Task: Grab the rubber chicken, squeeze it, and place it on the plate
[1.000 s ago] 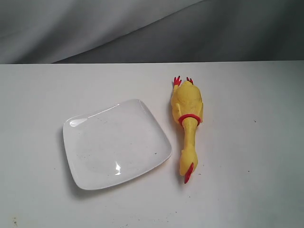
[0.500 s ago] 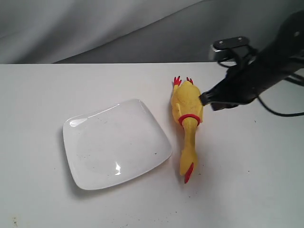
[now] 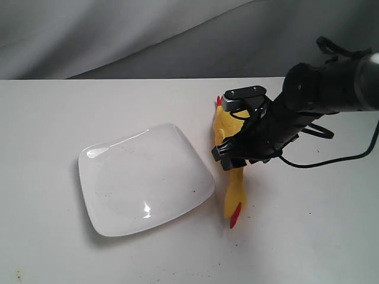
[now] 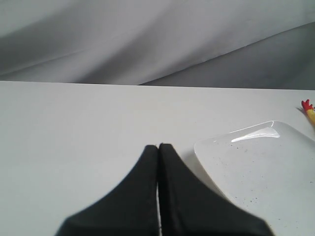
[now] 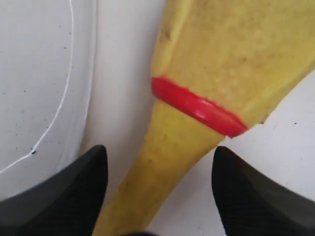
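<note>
Next, my right gripper grabs the rubber chicken's neck beside the red collar, which leaves the rubber chicken's plump body [image 3: 225, 125] [image 5: 231, 54] free for squeezing.
The yellow rubber chicken [image 3: 235, 188] lies on the white table, red feet toward the back, red comb toward the front. My right gripper [image 3: 230, 157] hangs over its neck just below the red collar band [image 5: 197, 105], open, one finger on each side of the neck [image 5: 157, 167] with gaps both sides. The glossy white plate [image 3: 142, 177] sits left of the chicken, its rim [image 5: 78, 98] close to one finger. My left gripper [image 4: 158, 147] is shut on nothing, high over the table beside the plate [image 4: 256, 167]; it is out of the exterior view.
A grey cloth backdrop [image 3: 118, 35] rises behind the table's far edge. The right arm's black cable [image 3: 331, 160] trails over the table at the right. A red foot of the chicken [image 4: 306, 104] peeks in at the left wrist view's edge.
The right arm entered from the right, swung left and down, and its open gripper now straddles the chicken's neck. Chicken and plate have not moved.
</note>
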Robot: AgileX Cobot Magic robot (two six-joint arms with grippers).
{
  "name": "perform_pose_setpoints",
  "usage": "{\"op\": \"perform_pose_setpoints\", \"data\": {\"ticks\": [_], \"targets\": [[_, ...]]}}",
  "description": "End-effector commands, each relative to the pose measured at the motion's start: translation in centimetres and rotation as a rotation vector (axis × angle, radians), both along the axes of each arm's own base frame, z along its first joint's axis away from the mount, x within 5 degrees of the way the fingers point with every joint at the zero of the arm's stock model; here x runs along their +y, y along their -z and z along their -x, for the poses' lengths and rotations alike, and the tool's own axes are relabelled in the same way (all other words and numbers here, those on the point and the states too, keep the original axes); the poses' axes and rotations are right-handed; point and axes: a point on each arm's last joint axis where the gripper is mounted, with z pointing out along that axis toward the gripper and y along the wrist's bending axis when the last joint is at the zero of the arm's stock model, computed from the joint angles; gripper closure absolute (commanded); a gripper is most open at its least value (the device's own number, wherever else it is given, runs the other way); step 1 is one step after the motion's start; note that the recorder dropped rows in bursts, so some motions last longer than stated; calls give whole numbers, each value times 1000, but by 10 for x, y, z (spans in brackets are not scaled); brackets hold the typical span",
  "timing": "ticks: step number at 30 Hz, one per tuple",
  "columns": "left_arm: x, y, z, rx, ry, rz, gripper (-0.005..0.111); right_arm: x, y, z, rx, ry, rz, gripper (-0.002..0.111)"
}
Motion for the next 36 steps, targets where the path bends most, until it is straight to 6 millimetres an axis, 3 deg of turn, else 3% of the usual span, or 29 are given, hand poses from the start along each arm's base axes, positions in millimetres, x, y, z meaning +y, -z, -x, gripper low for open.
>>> {"op": "perform_pose_setpoints", "data": {"ticks": [1, 4, 10, 14, 18, 22, 25, 30, 36], "targets": [[0, 2, 0, 3, -3, 2, 107, 2, 11, -3, 12, 12, 2, 53], [0, 2, 0, 3, -3, 2, 107, 3, 12, -3, 8, 14, 2, 67], [0, 2, 0, 3, -3, 2, 107, 0, 11, -3, -6, -18, 35, 108], [0, 2, 0, 3, -3, 2, 107, -3, -10, -2, -61, -48, 53, 108], [0, 2, 0, 3, -3, 2, 107, -10, -65, 9, -185, -80, 43, 108], [0, 2, 0, 3, -3, 2, 107, -19, -123, 38, -290, -244, 69, 108], [0, 2, 0, 3, -3, 2, 107, -27, -153, 66, -302, -402, 89, 108], [0, 2, 0, 3, -3, 2, 107, -34, -183, 105, -268, -519, 36, 108], [0, 2, 0, 3, -3, 2, 107, -32, -199, 129, -233, -577, -70, 108]]}}
